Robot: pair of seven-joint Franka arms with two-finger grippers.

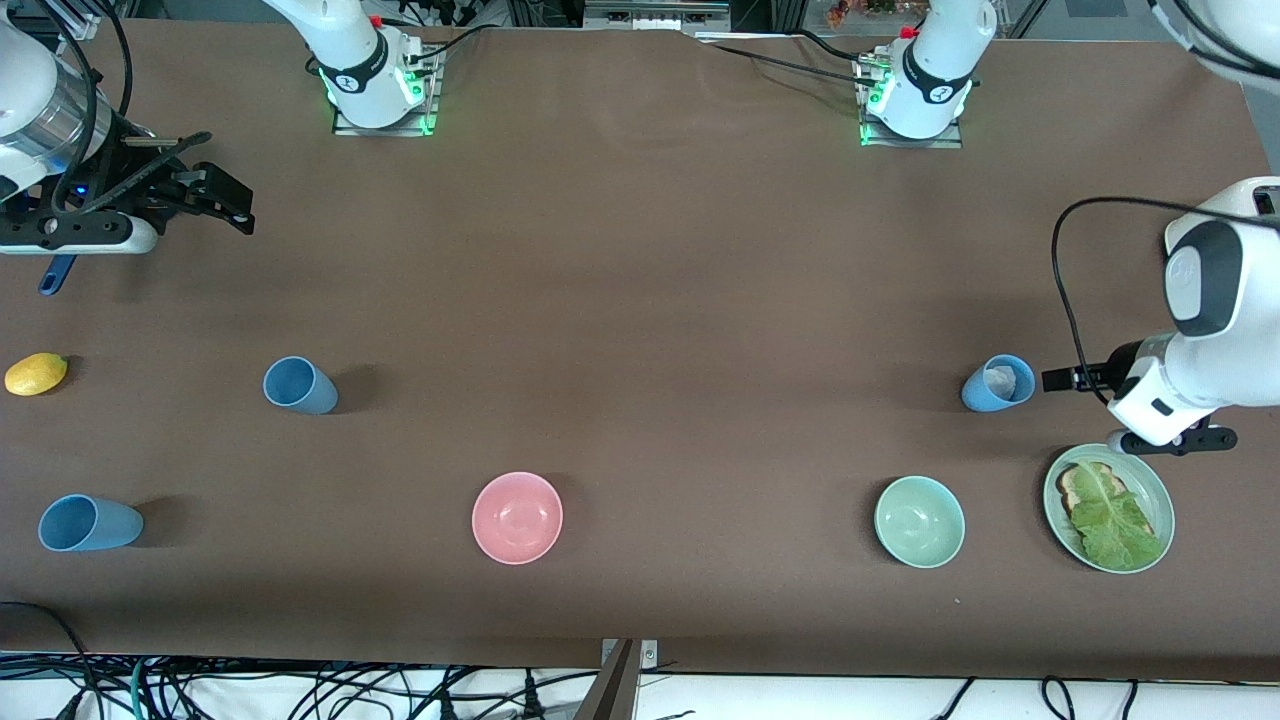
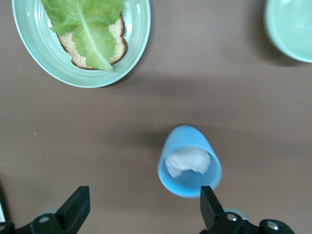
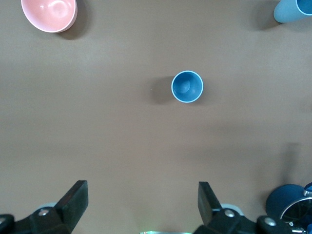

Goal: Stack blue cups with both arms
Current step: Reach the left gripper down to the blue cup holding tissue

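Observation:
Next, my left gripper takes the cup with something white inside by its rim [image 1: 1028,367] [image 2: 214,181] to stack the cups.
Three light-blue cups stand on the brown table. One cup [image 1: 998,383] at the left arm's end has something white inside; it also shows in the left wrist view [image 2: 190,168]. My left gripper [image 1: 1062,379] is open and empty beside it, with one finger [image 2: 209,207] close to its rim. A second cup [image 1: 300,385] [image 3: 187,87] and a third cup [image 1: 85,523] [image 3: 292,9], nearer the front camera, stand toward the right arm's end. My right gripper [image 1: 232,205] [image 3: 141,202] is open and empty, above the table, well apart from both.
A pink bowl [image 1: 517,517] and a green bowl [image 1: 919,521] stand near the front. A green plate [image 1: 1155,490] with bread and lettuce lies by the left gripper. A lemon [image 1: 36,373] and a dark blue pot [image 3: 287,202] are at the right arm's end.

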